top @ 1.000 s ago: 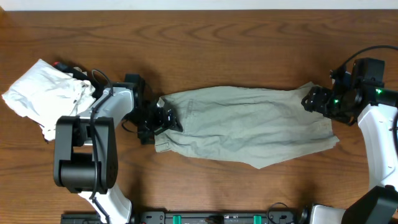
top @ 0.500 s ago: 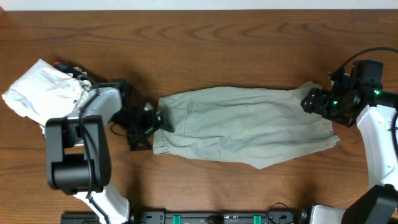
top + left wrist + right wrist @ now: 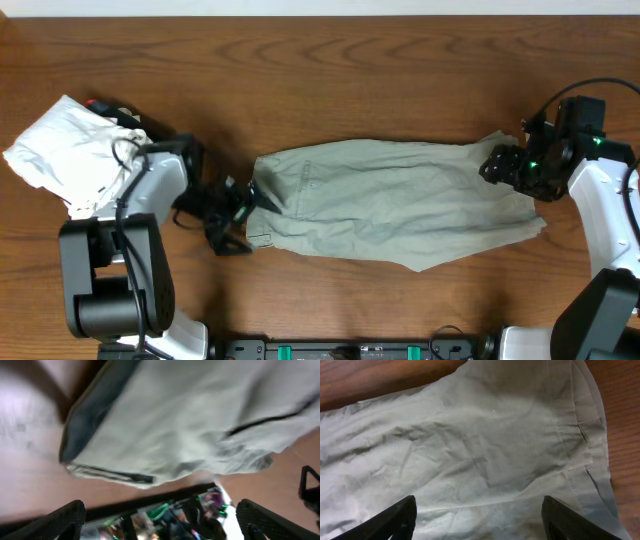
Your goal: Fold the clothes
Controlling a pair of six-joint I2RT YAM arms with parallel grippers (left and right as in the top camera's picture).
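Observation:
I should pinch the trousers [image 3: 390,200] by the waistband edge with my left gripper next, to fold the waistband end over toward the leg ends.
Pale green trousers [image 3: 390,200] lie folded lengthwise across the middle of the wooden table, waistband to the left, leg ends to the right. My left gripper [image 3: 232,215] is open and empty just left of the waistband; its wrist view shows the blurred waistband edge [image 3: 105,472] above the fingers. My right gripper [image 3: 497,168] is open over the leg ends, and its wrist view shows the wrinkled cloth [image 3: 470,455] and the hem [image 3: 585,445] between and beyond its fingers.
A crumpled white garment [image 3: 70,150] lies at the table's left side, with a small red object [image 3: 95,104] at its upper edge. Bare wood surrounds the trousers, and the table's front edge runs along the bottom.
My left gripper has opened a little wider, risen and drawn back left and slightly toward the front. The waistband now lies flat. The right gripper shifted slightly left.

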